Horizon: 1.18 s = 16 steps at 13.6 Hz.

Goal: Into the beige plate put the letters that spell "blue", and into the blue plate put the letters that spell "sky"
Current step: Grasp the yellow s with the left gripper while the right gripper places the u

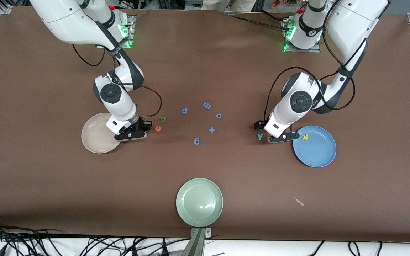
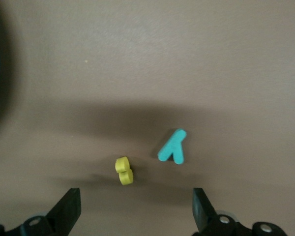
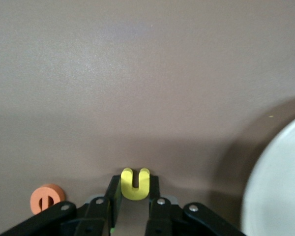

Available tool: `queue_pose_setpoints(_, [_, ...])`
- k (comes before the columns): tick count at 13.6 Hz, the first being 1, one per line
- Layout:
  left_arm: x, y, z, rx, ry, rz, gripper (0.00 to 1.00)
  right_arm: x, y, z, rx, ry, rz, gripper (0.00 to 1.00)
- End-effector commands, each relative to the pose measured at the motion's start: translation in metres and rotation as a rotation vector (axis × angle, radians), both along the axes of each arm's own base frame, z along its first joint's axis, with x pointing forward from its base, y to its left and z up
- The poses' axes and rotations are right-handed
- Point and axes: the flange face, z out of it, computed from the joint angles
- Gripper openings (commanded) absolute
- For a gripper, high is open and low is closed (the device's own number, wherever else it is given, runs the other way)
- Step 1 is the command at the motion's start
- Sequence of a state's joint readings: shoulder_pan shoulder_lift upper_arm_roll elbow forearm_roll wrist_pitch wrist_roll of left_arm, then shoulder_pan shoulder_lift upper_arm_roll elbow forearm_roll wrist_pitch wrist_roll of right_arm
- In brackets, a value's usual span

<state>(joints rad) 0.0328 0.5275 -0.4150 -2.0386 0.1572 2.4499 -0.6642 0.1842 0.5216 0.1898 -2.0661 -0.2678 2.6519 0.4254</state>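
Observation:
My left gripper needs to move about 3 cm toward the yellow "s" and about 2 cm down before it closes on the "s", because its fingers stop short of the "s" in the left wrist view.
My right gripper (image 1: 131, 135) (image 3: 135, 183) is low at the table beside the beige plate (image 1: 94, 138) (image 3: 280, 191), shut on the yellow "u" (image 3: 135, 188). The orange "e" (image 1: 158, 128) (image 3: 46, 198) and green "b" (image 1: 162, 119) lie close by. My left gripper (image 1: 283, 137) (image 2: 136, 199) hangs open over the yellow "s" (image 2: 124, 170), with the teal "y" (image 1: 259, 136) (image 2: 173, 147) beside it. The yellow "k" (image 1: 305, 137) lies in the blue plate (image 1: 319, 153). The "l" is hidden.
Several all-blue letters (image 1: 207, 105) are scattered mid-table between the two arms. A pale green plate (image 1: 199, 213) sits nearest the front camera. A small pale scrap (image 1: 298, 201) lies nearer to the camera than the blue plate.

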Motion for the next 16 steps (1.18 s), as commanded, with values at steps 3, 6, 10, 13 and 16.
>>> queue_pose_setpoints(3, [0.006, 0.025, -0.011, -0.020, 0.021, 0.070, 0.70, 0.009, -0.028, 0.049, -0.077, 0.024, 0.091, 0.17])
queue_pose_setpoints(6, [0.006, 0.028, -0.020, -0.030, 0.031, 0.087, 0.58, 0.014, -0.077, 0.066, -0.125, 0.065, 0.163, 0.17])
queue_pose_setpoints(10, [0.007, 0.033, -0.025, -0.073, 0.058, 0.168, 0.21, -0.009, -0.119, 0.044, -0.131, 0.077, 0.188, 0.37])
queue_pose_setpoints(13, [0.007, 0.031, -0.024, -0.078, 0.057, 0.167, 0.00, -0.006, -0.114, 0.049, -0.124, 0.061, 0.141, 0.64])
queue_pose_setpoints(16, [0.011, 0.030, -0.003, -0.061, 0.061, 0.145, 0.00, -0.003, -0.065, 0.065, -0.106, 0.064, 0.067, 0.67])
